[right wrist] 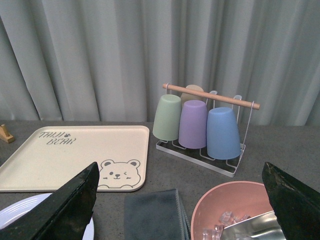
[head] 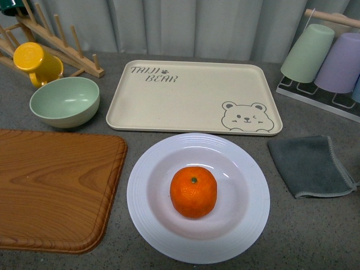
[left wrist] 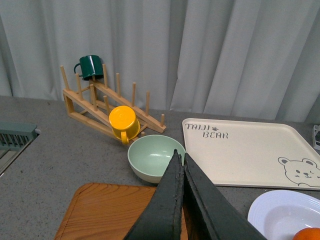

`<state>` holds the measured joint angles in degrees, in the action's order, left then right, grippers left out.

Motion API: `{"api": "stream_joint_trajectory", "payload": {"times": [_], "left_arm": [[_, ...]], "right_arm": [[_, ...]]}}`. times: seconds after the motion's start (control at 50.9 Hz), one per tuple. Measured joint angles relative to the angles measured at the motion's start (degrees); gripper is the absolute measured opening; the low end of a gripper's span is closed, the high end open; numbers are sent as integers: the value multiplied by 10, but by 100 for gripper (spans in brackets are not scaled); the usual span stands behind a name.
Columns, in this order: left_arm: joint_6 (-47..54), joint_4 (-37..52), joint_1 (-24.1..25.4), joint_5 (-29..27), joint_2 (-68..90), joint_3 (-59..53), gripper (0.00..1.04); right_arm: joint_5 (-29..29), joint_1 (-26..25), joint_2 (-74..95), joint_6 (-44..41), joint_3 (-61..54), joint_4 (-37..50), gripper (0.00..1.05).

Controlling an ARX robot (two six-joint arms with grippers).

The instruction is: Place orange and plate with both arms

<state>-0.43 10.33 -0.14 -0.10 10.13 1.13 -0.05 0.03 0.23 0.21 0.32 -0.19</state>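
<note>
I will take hold of the plate by its rim [left wrist: 310, 199] with my right gripper next. Then I can place the plate with the orange [left wrist: 308, 235] still resting on it.
The orange [head: 193, 192] sits in the middle of the white ridged plate [head: 157, 230] at the near centre of the counter in the front view. Only the tip of my right gripper shows in the front view, at the right edge. In the left wrist view my left gripper [left wrist: 180, 156] is shut and empty, held above the wooden board, with the plate's rim [left wrist: 265, 207] and a sliver of the orange [left wrist: 308, 235] at one side. In the right wrist view my right gripper [right wrist: 180, 172] is wide open and empty above the grey cloth; a bit of the plate's rim [right wrist: 15, 207] shows beside one finger.
A beige bear tray [head: 185, 93] lies behind the plate. A wooden board [head: 50, 185] lies at left, a green bowl [head: 64, 101] and yellow mug [head: 35, 63] on a rack behind it. A grey cloth [head: 309, 166] lies at right, a cup rack [head: 326, 62] behind. A pink bowl [right wrist: 225, 210] holds ice.
</note>
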Motion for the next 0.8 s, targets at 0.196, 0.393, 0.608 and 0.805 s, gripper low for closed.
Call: {"api": "stream_joint_trajectory", "payload": {"times": [0.196, 0.393, 0.608, 0.805], "left_arm": [[0, -101, 0, 1, -97, 0, 27], [0, -102, 0, 1, -99, 0, 63], [0, -103, 0, 1, -99, 0, 96], [1, -103, 0, 1, -99, 0, 98]], "right_arm": [[0, 0, 0, 0, 0, 0, 96], [0, 0, 0, 0, 0, 0, 96], [3, -2, 38, 3, 29, -76, 96], [-15, -34, 267, -1, 55, -55, 96]]}}
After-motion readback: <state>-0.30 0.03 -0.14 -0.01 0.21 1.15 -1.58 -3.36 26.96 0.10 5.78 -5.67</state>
